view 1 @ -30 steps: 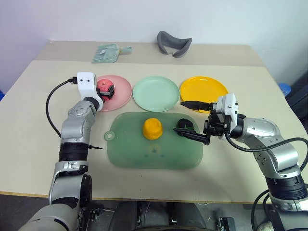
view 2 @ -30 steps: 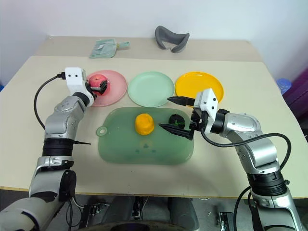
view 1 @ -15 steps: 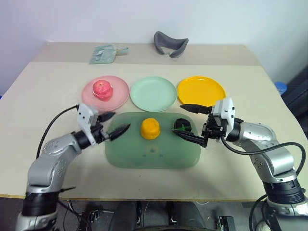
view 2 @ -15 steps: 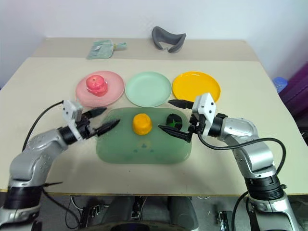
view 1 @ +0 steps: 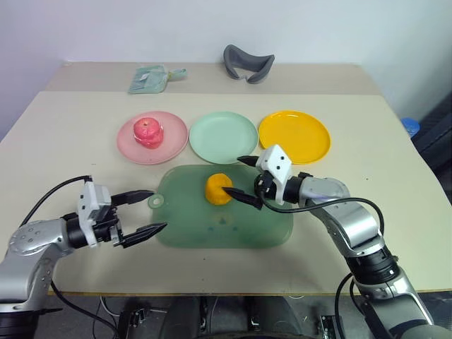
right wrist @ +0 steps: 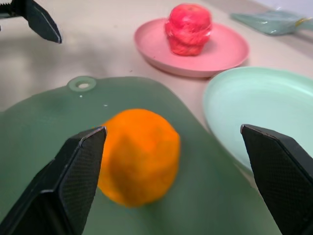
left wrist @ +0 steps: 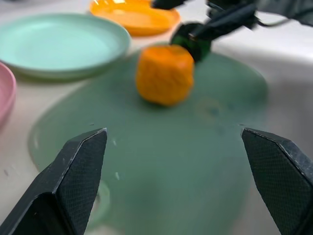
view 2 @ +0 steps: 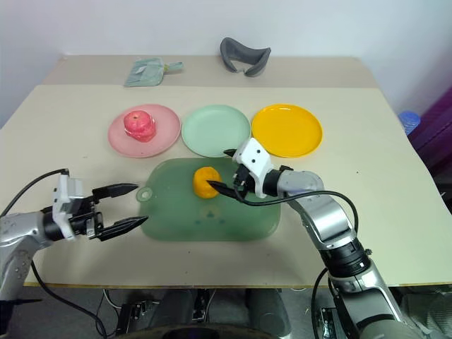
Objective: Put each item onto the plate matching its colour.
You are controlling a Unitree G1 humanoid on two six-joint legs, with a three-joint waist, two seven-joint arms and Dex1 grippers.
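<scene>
The fingers stop short of the orange lump's sides, with green tray (view 1: 212, 227) showing between them, so my right gripper should lower about 2 cm and move about 2 cm toward the lump before closing on it.
The red-pink apple-like item (view 1: 148, 131) rests on the pink plate (view 1: 174, 138) at the back left. Beside it lie the mint green plate (view 1: 223, 138) and the yellow-orange plate (view 1: 294, 136), both bare. The orange lump (view 1: 219, 189) sits on the green tray (view 1: 212, 227). My right gripper (view 1: 234, 176) is open just right of the lump, with the lump (right wrist: 139, 155) ahead between its fingers, untouched. The dark green ball (left wrist: 193, 43) lies to the right of the lump by the right gripper's fingers. My left gripper (view 1: 157, 209) is open over the table at the tray's left edge, holding nothing.
A grey curved object (view 1: 249, 62) and a pale green pouch (view 1: 150, 78) lie on the raised back strip of the table. A blue object (view 1: 412, 127) shows past the table's right edge. Bare tabletop lies left and right of the tray.
My left gripper let go of the red item on the pink plate and drew back to the near left. My right gripper moved left from the dark green ball to the orange lump.
</scene>
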